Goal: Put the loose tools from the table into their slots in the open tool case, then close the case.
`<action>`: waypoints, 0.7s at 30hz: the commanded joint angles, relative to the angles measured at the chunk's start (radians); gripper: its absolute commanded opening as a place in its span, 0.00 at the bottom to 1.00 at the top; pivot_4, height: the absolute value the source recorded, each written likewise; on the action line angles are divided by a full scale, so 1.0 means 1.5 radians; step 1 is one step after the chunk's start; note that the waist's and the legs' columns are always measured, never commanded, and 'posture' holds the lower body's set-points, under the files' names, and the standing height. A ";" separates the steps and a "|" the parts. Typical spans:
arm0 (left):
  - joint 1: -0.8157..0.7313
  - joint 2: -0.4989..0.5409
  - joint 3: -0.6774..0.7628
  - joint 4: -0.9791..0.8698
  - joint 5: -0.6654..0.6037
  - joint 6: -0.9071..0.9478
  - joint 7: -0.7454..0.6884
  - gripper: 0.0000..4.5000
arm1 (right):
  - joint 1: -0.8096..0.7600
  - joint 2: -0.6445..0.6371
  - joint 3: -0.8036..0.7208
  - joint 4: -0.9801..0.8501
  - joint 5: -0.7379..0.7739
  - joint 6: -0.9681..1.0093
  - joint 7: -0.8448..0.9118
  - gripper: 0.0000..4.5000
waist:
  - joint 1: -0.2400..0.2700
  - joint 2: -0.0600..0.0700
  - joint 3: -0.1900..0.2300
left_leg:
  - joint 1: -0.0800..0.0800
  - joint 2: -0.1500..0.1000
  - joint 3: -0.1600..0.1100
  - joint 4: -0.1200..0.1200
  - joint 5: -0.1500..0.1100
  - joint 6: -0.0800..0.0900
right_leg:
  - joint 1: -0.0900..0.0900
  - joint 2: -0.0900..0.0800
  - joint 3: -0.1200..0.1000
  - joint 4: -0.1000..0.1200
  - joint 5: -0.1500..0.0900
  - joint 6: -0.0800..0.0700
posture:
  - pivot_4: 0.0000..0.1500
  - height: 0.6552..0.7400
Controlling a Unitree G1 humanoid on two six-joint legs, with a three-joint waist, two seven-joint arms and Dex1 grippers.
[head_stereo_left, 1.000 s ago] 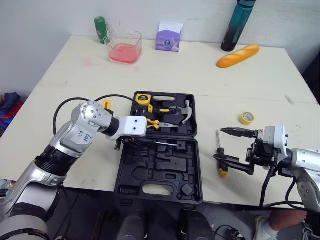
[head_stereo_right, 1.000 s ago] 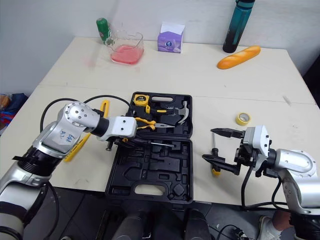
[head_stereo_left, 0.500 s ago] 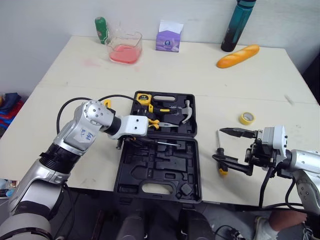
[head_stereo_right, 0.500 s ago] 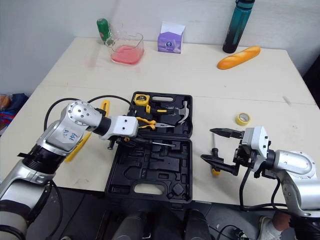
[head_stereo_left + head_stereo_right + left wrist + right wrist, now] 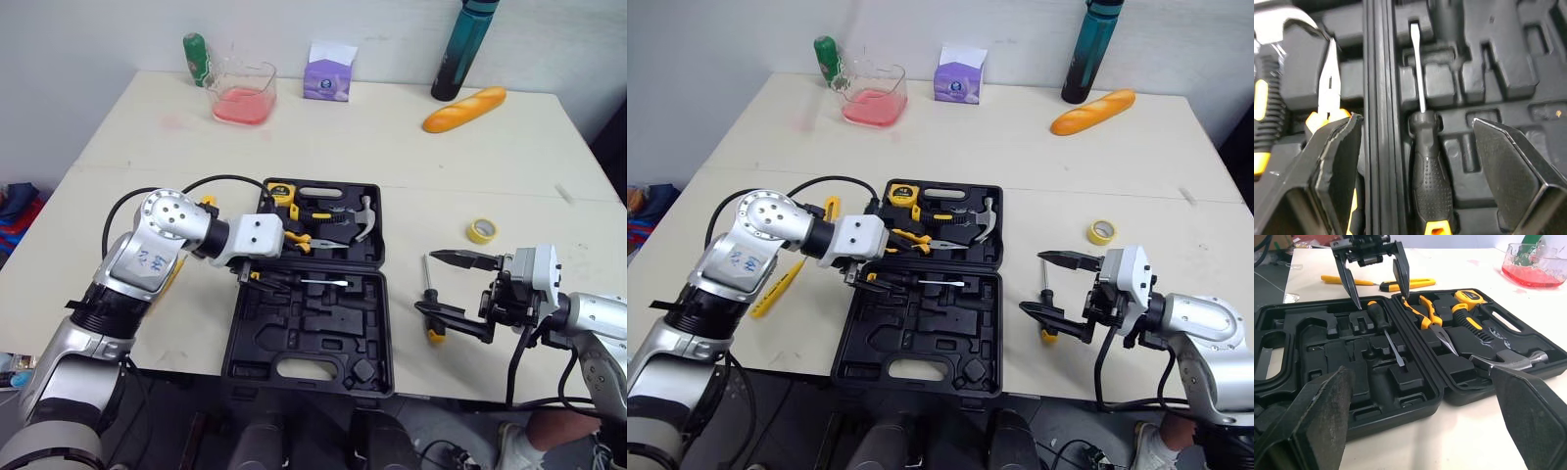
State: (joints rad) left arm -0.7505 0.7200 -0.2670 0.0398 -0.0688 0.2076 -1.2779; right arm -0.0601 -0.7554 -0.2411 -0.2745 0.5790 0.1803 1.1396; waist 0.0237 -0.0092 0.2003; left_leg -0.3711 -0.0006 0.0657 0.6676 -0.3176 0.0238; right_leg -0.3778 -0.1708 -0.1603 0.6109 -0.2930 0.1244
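Observation:
The loose screwdriver has a long thin shaft [image 5: 426, 271] and its bulk at one end. My right gripper needs to grab it by its thick black handle [image 5: 432, 308] next.
The black tool case [image 5: 309, 348] lies open in the middle of the table. Its far half holds a tape measure [image 5: 280, 192], a hammer [image 5: 361, 217] and pliers [image 5: 313, 243]. A black-handled screwdriver [image 5: 299, 281] lies in the near half, just beside the hinge. My left gripper [image 5: 245, 276] hovers over its handle [image 5: 1430, 181], open, with one finger on each side and neither touching. A second screwdriver [image 5: 429, 299] lies loose on the table to the right of the case. My right gripper [image 5: 453, 289] stands open beside it, pointing at the case.
A yellow tape roll [image 5: 481, 231] lies right of the case. A yellow utility knife [image 5: 1405, 284] lies to the left, under my left arm. Along the far edge stand a green bottle [image 5: 198, 59], a glass dish of red liquid [image 5: 243, 93], a purple box [image 5: 328, 73], a teal bottle [image 5: 460, 49] and a bread loaf [image 5: 465, 109].
My left gripper has drawn up and back from the case, and more of the screwdriver by the hinge shows now. The right arm has stayed put.

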 commanded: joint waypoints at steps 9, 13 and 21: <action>0.068 -0.066 0.163 -0.050 -0.187 0.061 0.066 0.85 | -0.009 -0.003 -0.007 -0.014 0.009 -0.003 0.002 1.00 | 0.000 0.000 0.000 | 0.000 0.000 0.000 0.000 0.000 0.000 | 0.000 0.000 0.000 0.000 0.000 0.000 | 1.00 1.00; 0.108 -0.072 0.157 -0.042 -0.172 0.051 0.092 0.59 | -0.014 -0.001 -0.005 -0.010 0.008 -0.005 0.003 1.00 | -0.001 0.000 0.000 | 0.000 0.000 0.000 0.000 0.000 0.000 | 0.000 0.000 0.000 0.000 0.000 0.000 | 1.00 1.00; 0.132 -0.094 0.130 -0.031 -0.150 0.040 0.122 0.00 | -0.019 0.001 -0.002 -0.004 0.004 -0.007 0.004 1.00 | 0.001 0.000 0.000 | 0.000 0.000 0.000 0.000 0.000 0.000 | 0.001 0.000 0.000 -0.001 0.000 0.000 | 1.00 1.00</action>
State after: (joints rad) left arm -0.5592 0.5836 -0.0635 0.0074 -0.3030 0.2828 -1.1047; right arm -0.0848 -0.7552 -0.2408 -0.2712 0.5776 0.1815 1.1438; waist 0.0254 -0.0091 0.2002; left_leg -0.3709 -0.0009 0.0652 0.6677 -0.3179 0.0237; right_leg -0.3769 -0.1710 -0.1603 0.6101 -0.2927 0.1243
